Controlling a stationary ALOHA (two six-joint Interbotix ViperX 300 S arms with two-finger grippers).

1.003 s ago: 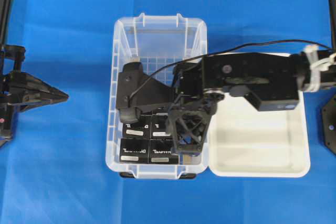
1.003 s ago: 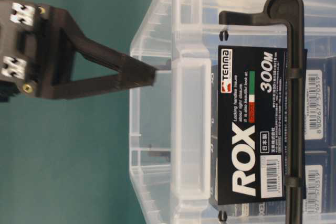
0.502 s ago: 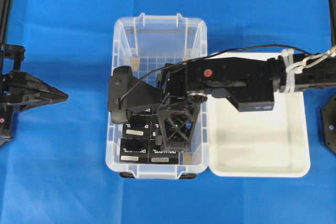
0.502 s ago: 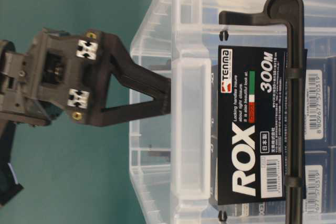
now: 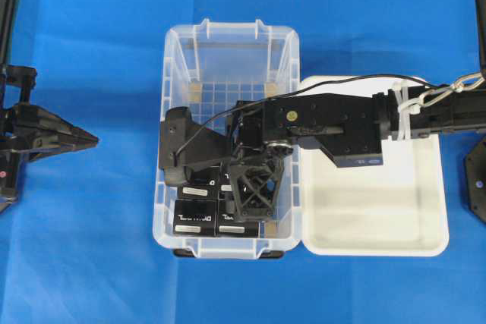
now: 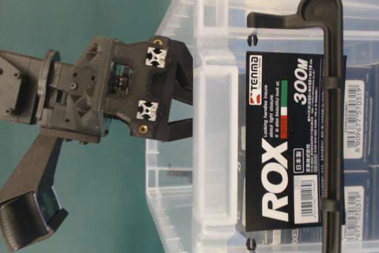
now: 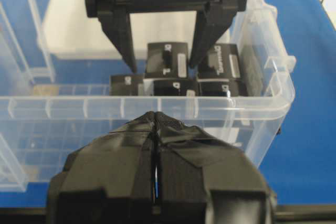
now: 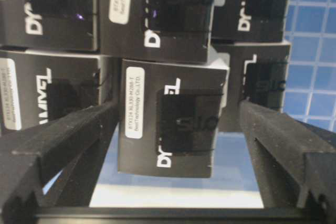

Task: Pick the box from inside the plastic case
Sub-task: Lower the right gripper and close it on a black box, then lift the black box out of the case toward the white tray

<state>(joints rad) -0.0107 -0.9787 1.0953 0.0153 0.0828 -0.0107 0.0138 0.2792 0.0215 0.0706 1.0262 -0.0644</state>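
My right fingers must lower along the sides of the middle black box (image 8: 170, 119) before closing on it.
The clear plastic case (image 5: 231, 29) stands mid-table with several black boxes (image 5: 194, 220) packed in its near half. My right gripper (image 5: 224, 176) reaches down into the case. It is open wide, and its two fingers (image 8: 68, 135) straddle one box (image 8: 168, 119) that sits level with its near neighbour, without touching it. The left wrist view shows the same box (image 7: 167, 59) between the lowered right gripper (image 7: 164, 66). My left gripper (image 5: 89, 139) hovers outside the case's left wall, shut and empty, its tip (image 7: 156, 115) pointing at the wall.
A shallow white tray (image 5: 372, 218) lies against the case's right side under the right arm. The case's far half shows bare grid floor (image 5: 228, 81). A black handle and ROX label (image 6: 278, 146) cover the near wall. Blue cloth covers the table.
The right gripper has opened wide and come down and left into the case, over the boxes. The left arm has not moved.
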